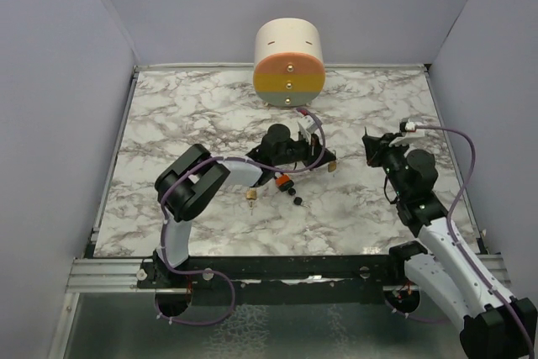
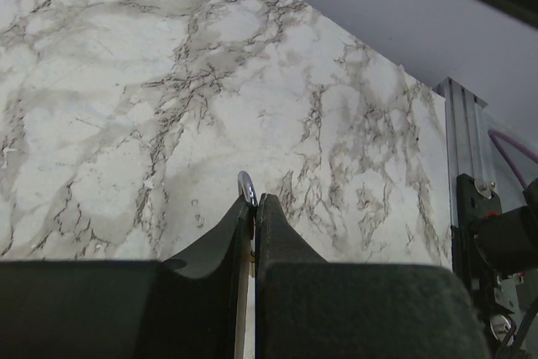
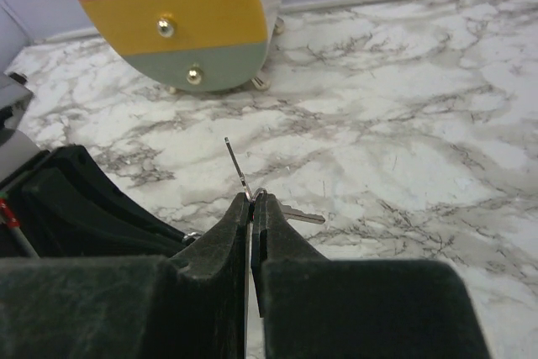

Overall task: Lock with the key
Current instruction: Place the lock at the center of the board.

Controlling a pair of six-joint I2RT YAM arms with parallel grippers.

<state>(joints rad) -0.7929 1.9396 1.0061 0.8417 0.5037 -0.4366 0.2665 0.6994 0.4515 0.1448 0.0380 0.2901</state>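
Note:
The small brass padlock (image 1: 333, 167) hangs by its shackle above marble and would drop onto it, so my left gripper should lower the padlock about 7 cm first, then open to let go.
The keys, thin and silver, are held up off the marble in my right gripper. My left gripper (image 1: 329, 160) is shut on the silver shackle (image 2: 246, 187) of a small brass padlock (image 1: 333, 167) that hangs at its tips. Right of it and apart from it, my right gripper (image 1: 370, 144) is shut on a small ring (image 3: 259, 196) carrying thin silver keys. One key (image 3: 236, 163) sticks up and another (image 3: 303, 216) points right. The padlock's body is hidden in the left wrist view.
A cream drum (image 1: 288, 63) with an orange, yellow and green banded face (image 3: 168, 18) stands at the back centre. A second brass padlock (image 1: 250, 197) lies by the left arm's elbow. Grey walls close in three sides.

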